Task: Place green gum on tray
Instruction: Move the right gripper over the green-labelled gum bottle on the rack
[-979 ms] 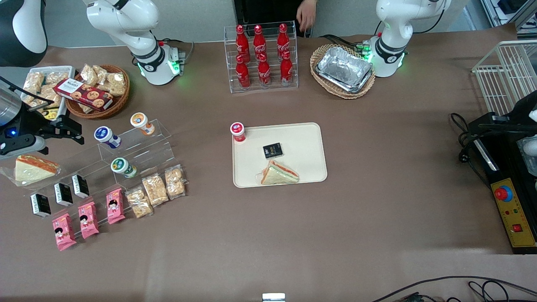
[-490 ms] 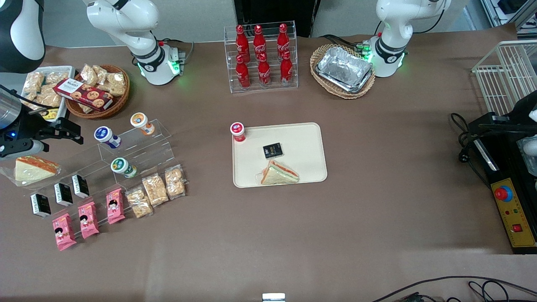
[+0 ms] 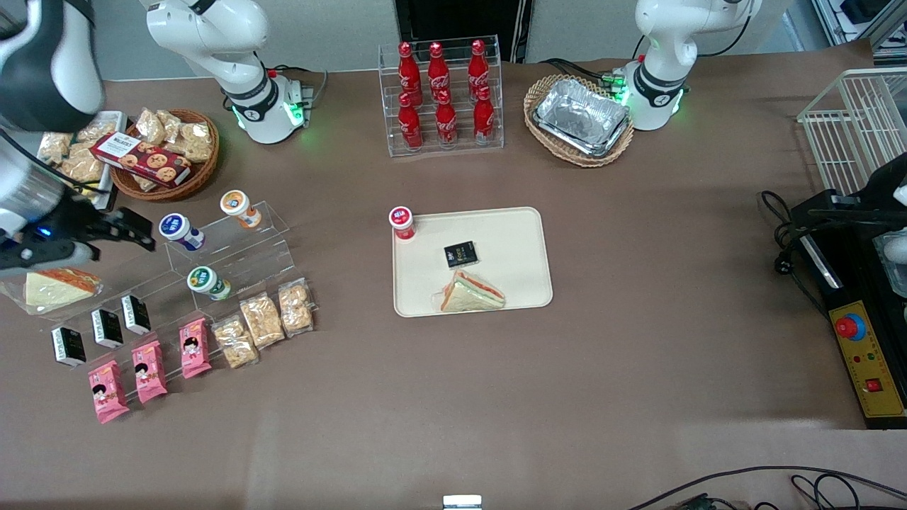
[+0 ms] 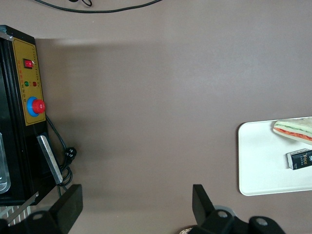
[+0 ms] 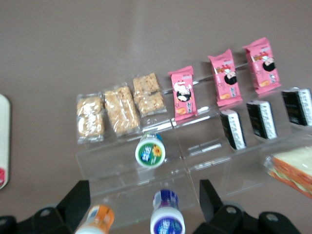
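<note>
To place the green gum on the cream tray [image 3: 524,227], my right gripper next needs to grab the green gum by its cap end [image 3: 203,279].
The green gum [image 3: 205,281] is a small white bottle with a green cap. It stands on the lower step of a clear acrylic stand [image 3: 234,248], toward the working arm's end of the table. In the right wrist view the green gum [image 5: 150,150] shows apart from the fingers. My right gripper [image 3: 139,231] is open and empty. It hovers beside the stand, close to the blue-capped bottle [image 3: 177,228]. In its own view the gripper [image 5: 144,204] has its jaws spread wide. The cream tray [image 3: 524,227] lies mid-table, also in the left wrist view [image 4: 258,156].
An orange-capped bottle [image 3: 237,205] stands on the upper step with the blue one. A red-capped bottle [image 3: 402,221], a black packet [image 3: 460,253] and a sandwich [image 3: 471,292] are on the tray. Snack packs [image 3: 263,322], pink packs [image 3: 149,370] and black boxes [image 3: 106,327] lie near the stand.
My right arm has swung in over its end of the table. The gripper has shifted slightly toward the acrylic stand, still open. The bottles have not moved.
</note>
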Controlling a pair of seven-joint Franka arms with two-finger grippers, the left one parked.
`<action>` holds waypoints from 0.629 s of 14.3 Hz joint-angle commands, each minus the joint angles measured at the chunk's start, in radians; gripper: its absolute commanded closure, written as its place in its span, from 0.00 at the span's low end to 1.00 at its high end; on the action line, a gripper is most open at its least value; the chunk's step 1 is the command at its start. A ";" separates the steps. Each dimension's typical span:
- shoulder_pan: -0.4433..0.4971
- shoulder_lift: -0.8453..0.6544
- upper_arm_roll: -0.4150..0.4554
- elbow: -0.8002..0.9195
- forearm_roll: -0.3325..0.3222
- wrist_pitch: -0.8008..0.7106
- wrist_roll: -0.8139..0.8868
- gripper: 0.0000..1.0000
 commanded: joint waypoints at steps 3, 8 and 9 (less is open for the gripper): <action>-0.002 0.048 0.007 -0.230 0.014 0.295 0.015 0.00; 0.000 0.093 0.009 -0.320 0.009 0.355 0.012 0.00; 0.000 0.091 0.009 -0.340 0.009 0.375 0.012 0.00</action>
